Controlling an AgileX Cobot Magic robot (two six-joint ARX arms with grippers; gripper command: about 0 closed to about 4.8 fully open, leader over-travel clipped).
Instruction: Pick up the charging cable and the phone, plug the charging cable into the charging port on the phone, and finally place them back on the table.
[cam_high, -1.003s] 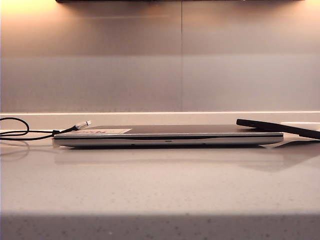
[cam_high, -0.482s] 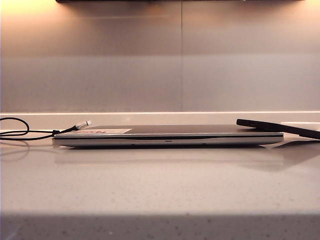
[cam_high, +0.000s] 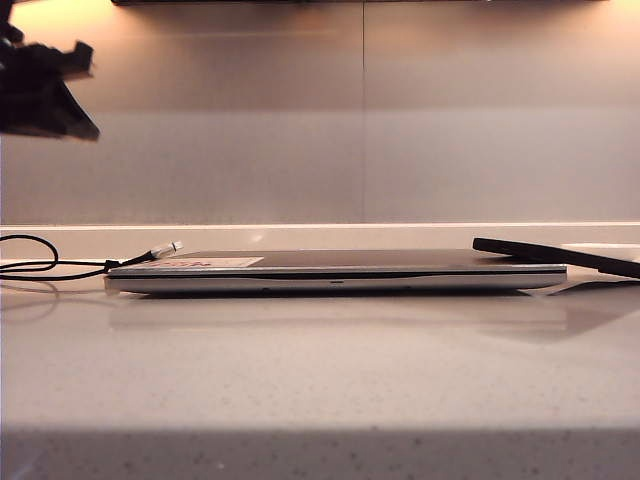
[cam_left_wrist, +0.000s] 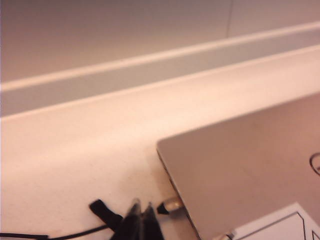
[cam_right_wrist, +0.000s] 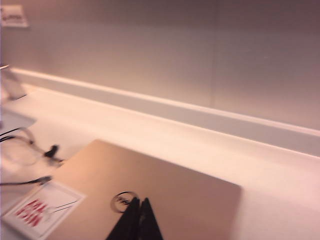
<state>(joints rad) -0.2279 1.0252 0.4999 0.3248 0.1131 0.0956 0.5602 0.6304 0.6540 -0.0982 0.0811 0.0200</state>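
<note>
The left gripper pinches the black collar behind its silver tip next, as the charging cable's end stands up off the laptop's edge while its cord (cam_high: 62, 264) lies slack.
The charging cable (cam_high: 40, 265) loops on the table (cam_high: 320, 380) at the left, its silver-white tip (cam_high: 170, 246) propped on the laptop's left edge. The phone (cam_high: 560, 256), a slim black slab, leans tilted on the laptop's right end. My left gripper (cam_left_wrist: 141, 206) is shut and empty, hovering by the laptop's corner above a black plug (cam_left_wrist: 170, 205); its arm (cam_high: 40, 90) shows dark at the upper left in the exterior view. My right gripper (cam_right_wrist: 138, 202) is shut and empty over the laptop lid near the round logo (cam_right_wrist: 122, 201). The phone does not show in either wrist view.
A closed silver-grey laptop (cam_high: 335, 270) lies across the middle of the table, with a white and red sticker (cam_right_wrist: 40, 210) on its lid. A low backsplash ledge (cam_high: 320, 232) and wall run behind it. Blurred thin cables (cam_right_wrist: 30, 150) lie past the laptop's corner.
The left arm has come into the exterior view at the upper left. The cable, laptop and phone have not moved.
</note>
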